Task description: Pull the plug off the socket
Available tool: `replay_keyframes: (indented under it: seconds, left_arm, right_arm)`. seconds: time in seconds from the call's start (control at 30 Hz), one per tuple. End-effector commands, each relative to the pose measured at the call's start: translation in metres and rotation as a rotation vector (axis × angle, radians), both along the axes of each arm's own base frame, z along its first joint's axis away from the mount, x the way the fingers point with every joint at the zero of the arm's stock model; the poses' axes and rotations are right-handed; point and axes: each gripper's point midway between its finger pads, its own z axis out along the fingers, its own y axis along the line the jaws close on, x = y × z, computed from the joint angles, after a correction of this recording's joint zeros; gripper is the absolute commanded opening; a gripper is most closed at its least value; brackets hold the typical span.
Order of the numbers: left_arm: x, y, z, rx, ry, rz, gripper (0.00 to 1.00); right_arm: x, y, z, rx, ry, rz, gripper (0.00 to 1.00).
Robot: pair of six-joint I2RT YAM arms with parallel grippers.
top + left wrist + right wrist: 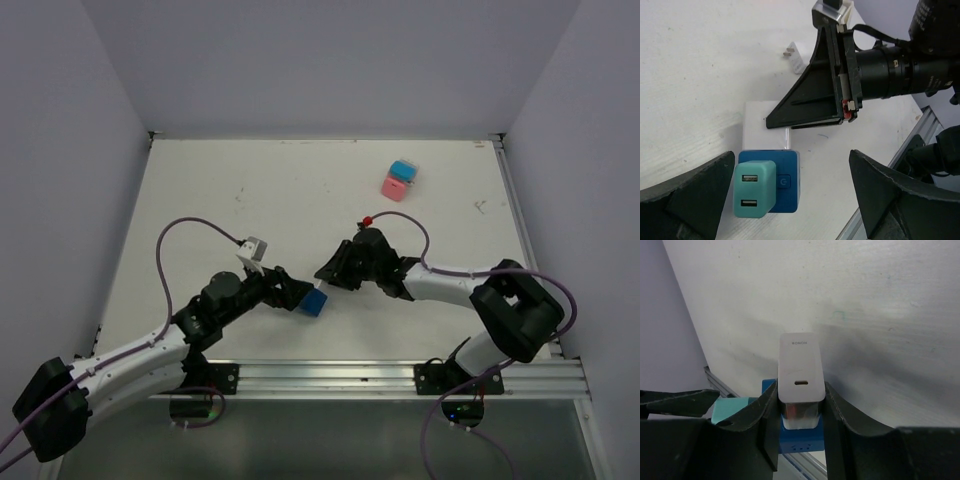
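Note:
My left gripper grabs the blue socket cube by its opposite sides next, to pull off the white and teal plugs.
A blue socket cube is held up off the table by the white plug in my right gripper, with a teal USB plug stuck in its face. My left gripper is open, and its fingers stand apart from the cube on either side. My right gripper is shut on the sides of the white plug. In the left wrist view the white plug sits right against the socket's far side, with no prong showing between them. From above, the socket lies between both grippers.
A pink cube joined to a light blue one sits at the back right. A small white plug-like piece lies beyond the right gripper. The aluminium rail runs along the near edge. Walls enclose three sides.

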Motion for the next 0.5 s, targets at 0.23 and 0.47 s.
replay_keyframes:
  seconds: [0.23, 0.47]
  left_arm:
    - [0.009, 0.013, -0.004, -0.116, 0.006, 0.127, 1.0]
    - [0.01, 0.011, -0.001, -0.137, 0.007, 0.133, 1.0]
  right_arm:
    - [0.03, 0.001, 0.074, 0.207, -0.124, -0.201, 0.0]
    - [0.034, -0.001, 0.088, 0.255, -0.132, -0.242, 0.0]
